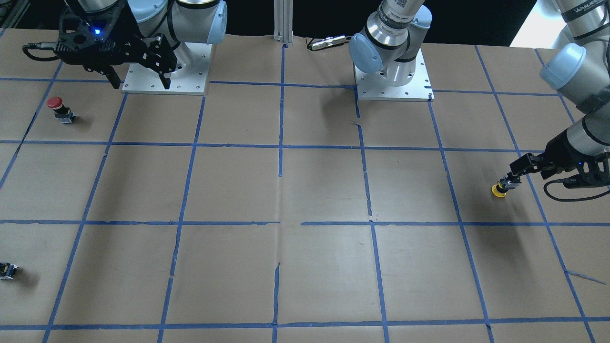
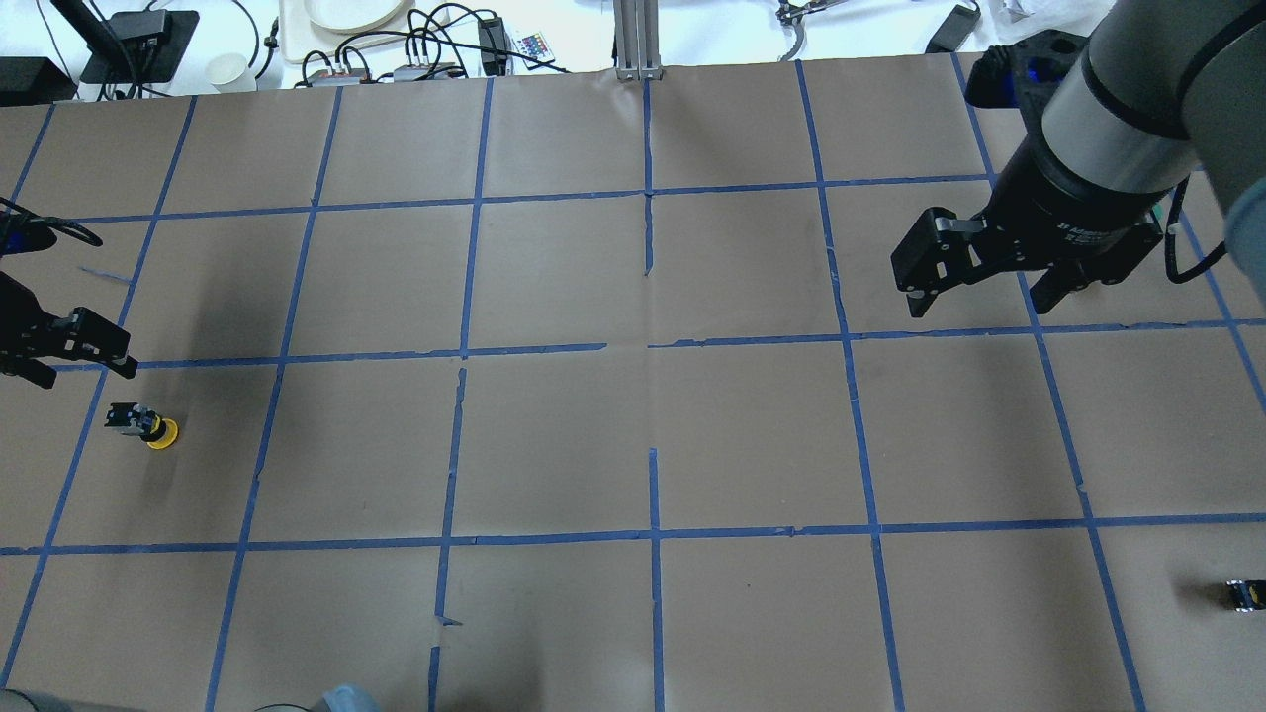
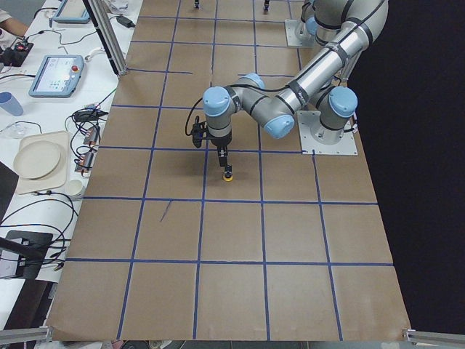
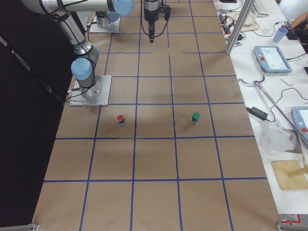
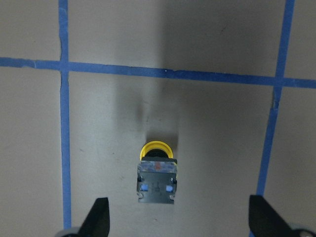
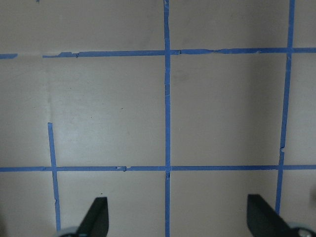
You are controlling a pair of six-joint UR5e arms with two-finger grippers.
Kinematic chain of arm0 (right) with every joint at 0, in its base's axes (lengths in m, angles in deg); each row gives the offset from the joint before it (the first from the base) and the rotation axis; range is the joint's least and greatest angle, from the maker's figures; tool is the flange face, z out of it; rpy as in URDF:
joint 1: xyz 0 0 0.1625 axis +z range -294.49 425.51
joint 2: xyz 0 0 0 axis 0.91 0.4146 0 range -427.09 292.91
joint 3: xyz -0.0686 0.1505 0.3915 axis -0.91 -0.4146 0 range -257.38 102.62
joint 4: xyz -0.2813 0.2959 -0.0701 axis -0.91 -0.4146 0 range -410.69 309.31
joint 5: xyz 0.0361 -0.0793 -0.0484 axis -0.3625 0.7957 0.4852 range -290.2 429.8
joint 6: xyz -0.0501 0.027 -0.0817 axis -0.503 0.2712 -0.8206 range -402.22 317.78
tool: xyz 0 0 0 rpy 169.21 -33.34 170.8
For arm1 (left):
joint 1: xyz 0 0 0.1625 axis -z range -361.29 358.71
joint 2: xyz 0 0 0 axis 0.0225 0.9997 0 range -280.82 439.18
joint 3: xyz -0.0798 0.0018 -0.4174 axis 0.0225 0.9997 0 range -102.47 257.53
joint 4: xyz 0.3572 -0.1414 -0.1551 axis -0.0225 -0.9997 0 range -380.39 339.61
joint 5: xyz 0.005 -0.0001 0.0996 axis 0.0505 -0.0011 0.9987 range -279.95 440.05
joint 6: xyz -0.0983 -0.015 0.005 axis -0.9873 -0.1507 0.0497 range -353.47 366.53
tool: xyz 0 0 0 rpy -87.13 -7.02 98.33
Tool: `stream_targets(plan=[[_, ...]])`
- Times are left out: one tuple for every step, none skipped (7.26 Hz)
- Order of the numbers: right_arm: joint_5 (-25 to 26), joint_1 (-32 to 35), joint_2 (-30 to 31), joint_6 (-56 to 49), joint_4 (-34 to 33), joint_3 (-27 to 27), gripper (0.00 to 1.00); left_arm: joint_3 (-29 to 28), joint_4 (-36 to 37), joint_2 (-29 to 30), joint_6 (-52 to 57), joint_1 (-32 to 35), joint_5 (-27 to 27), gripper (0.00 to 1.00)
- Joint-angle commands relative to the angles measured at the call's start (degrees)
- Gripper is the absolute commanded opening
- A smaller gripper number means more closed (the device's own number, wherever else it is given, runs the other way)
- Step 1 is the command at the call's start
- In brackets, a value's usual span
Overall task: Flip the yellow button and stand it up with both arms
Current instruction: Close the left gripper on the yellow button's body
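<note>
My left gripper grabs the yellow button by its black-and-grey body next, to flip the button and stand it.
The yellow button rests on the brown table near the robot's left end, its yellow cap on the paper and its black-and-grey body up. It also shows in the overhead view, the left wrist view and the exterior left view. My left gripper hangs just above it, open, with the fingers wide on either side and not touching it. My right gripper is open and empty, high above the table's other end, also seen in the front view.
A red-capped button stands near the right arm's base plate. A green-capped button stands beside it across a tape line. The red-capped button's black-and-grey body shows at the near right of the overhead view. Cables and plates lie beyond the far edge.
</note>
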Motion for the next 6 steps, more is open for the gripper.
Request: stream_targets(plan=[[-0.4,0.1,0.5,0.3,0.0,0.1,1.00,3.5,4.2,1.8,3.1,-1.9,0.1,0.98],[-0.4,0.1,0.4,0.3,-0.2,0.1,1.00,4.6,4.8,1.5,2.9,-1.9,0.2,0.98],[-0.3,0.1,0.1,0.3,0.1,0.2,1.00,4.7,4.7,2.0,2.7,-1.9,0.2,0.96],[-0.2,0.1,0.1,0.3,0.1,0.1,1.00,4.7,4.7,1.9,3.0,-1.9,0.4,0.95],[-0.2,0.1,0.0,0.3,-0.2,0.2,1.00,4.7,4.6,1.8,3.1,-1.9,0.4,0.91],[0.5,0.1,0.0,-0.3,0.1,0.1,1.00,4.7,4.6,1.9,3.1,-1.8,0.3,0.84]])
